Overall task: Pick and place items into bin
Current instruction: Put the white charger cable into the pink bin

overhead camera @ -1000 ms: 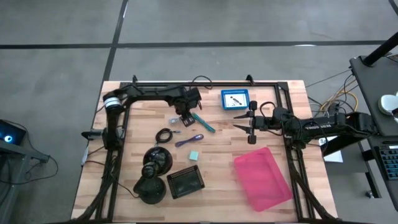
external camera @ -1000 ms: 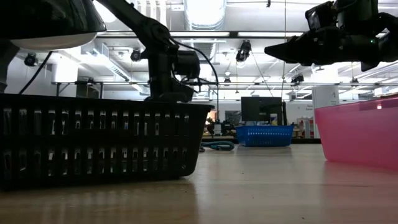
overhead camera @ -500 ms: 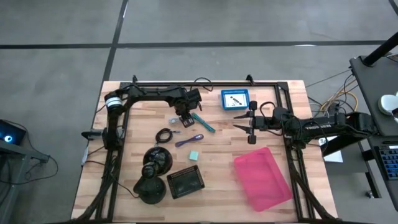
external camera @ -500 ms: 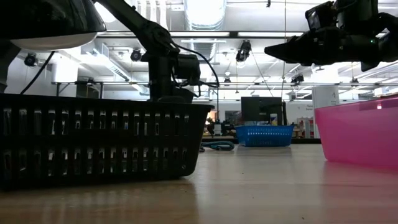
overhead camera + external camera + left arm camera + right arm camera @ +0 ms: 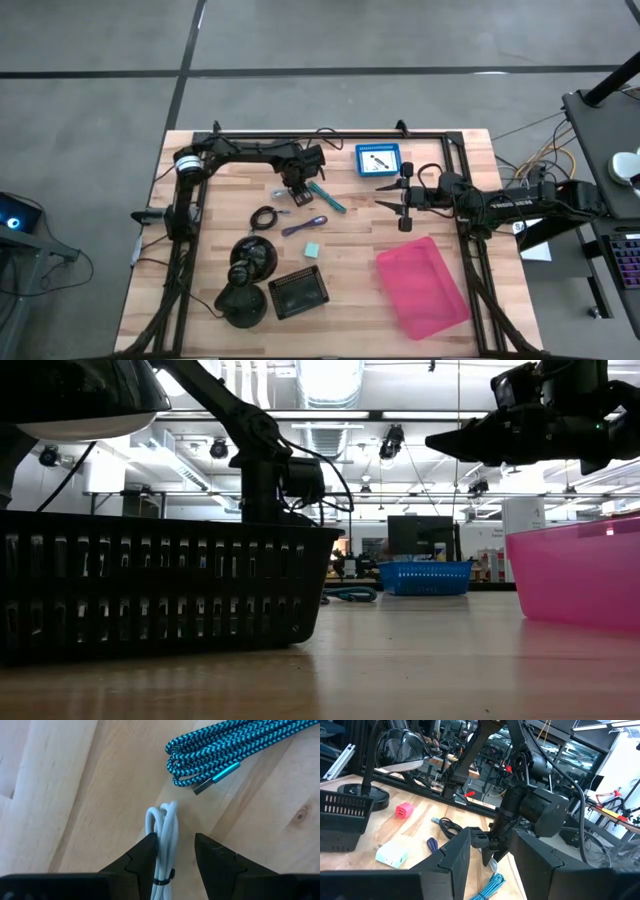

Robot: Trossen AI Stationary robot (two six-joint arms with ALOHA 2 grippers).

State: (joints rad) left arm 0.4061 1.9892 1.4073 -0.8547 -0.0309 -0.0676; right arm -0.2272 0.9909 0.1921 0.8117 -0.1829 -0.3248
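Note:
The white cable goes in the pink bin after my left gripper grabs it. My left gripper will next grab the white cable by its part above the black tie [image 5: 163, 854].
My left gripper [image 5: 297, 189] [image 5: 175, 840] is low over the table's middle rear, open, with a bundled white cable [image 5: 167, 822] lying on the wood between its fingers. A coiled teal braided cable [image 5: 220, 750] [image 5: 328, 197] lies just beyond. A bundled purple cable [image 5: 305, 225], a coiled black cable [image 5: 264, 217] and a pale teal cube [image 5: 313, 248] rest flat on the table nearby. My right gripper [image 5: 383, 196] [image 5: 491, 834] hovers open to the right of them, well above the table, touching nothing. My left gripper comes at the white cable bundle from above with its fingers along it. One finger [image 5: 147, 852] stands right against the bundle's side [image 5: 159, 840], and the other finger stands clear of it. Whether that finger touches the cable, I cannot tell. The bundle lies flat on the table.
A pink bin [image 5: 420, 285] sits at the near right, a black mesh basket [image 5: 298, 292] at the near middle, and a small blue tray [image 5: 378, 160] at the far edge. A big black desk lamp stands near left. A black frame rail [image 5: 330, 135] borders the table.
The left arm's rear joint has drifted a little to the right. Its gripper has stayed over the white cable. The right arm has kept still.

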